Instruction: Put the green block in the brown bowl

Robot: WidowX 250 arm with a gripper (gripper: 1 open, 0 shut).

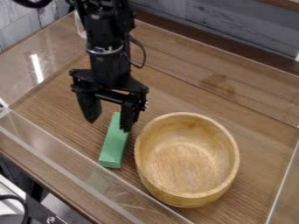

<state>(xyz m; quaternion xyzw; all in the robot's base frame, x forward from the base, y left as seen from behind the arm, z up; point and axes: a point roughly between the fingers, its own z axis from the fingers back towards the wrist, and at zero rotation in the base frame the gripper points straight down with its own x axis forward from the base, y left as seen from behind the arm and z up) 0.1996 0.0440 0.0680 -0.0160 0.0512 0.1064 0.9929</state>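
Note:
My fingers are above the far end of the green block and would miss it if I closed now. My gripper should move lower first, then close on the block.
The green block (114, 146) is a long flat bar lying on the wooden table, just left of the brown bowl (187, 157). The bowl is round, shallow and light wood, and nothing lies in it. My black gripper (111, 119) points straight down over the far end of the block, open. One fingertip stands on each side of that end, and the upper end of the block is partly hidden behind the fingers. I cannot tell whether the fingers touch the block.
Clear plastic walls (70, 171) enclose the wooden table (233, 96) on the left and front. A clear folded stand sits at the back behind the arm, mostly hidden.

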